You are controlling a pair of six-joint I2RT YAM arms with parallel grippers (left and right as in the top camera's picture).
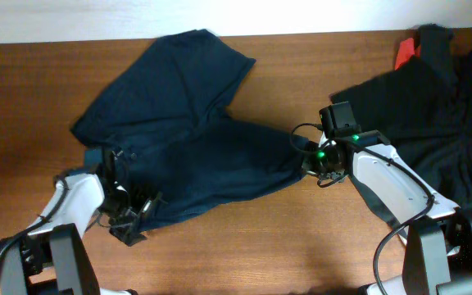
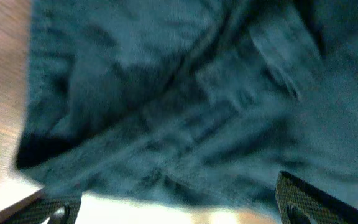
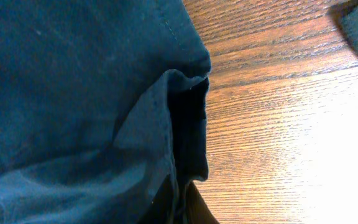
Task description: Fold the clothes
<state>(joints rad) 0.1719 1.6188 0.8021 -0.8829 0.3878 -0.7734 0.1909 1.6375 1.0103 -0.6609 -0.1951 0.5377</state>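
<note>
The robot next needs to grab the near edge of the navy shorts (image 1: 195,139) with its left gripper, opposite the right gripper's pinch, to spread the shorts for folding.
The dark navy shorts (image 1: 195,139) lie spread and rumpled on the wooden table, left of the middle. My left gripper (image 1: 131,215) is at their near left edge. In the left wrist view its fingers (image 2: 166,194) stand wide apart, with the blurred navy cloth (image 2: 185,106) filling the view beyond them. My right gripper (image 1: 308,160) is at the shorts' right edge. In the right wrist view its fingers (image 3: 183,200) are pinched together on a fold of the navy cloth (image 3: 73,93).
A pile of black garments (image 1: 420,115) with a bit of red cloth (image 1: 405,54) lies at the back right, close behind the right arm. Bare wooden table (image 1: 260,246) shows in front and at the far left (image 1: 23,106).
</note>
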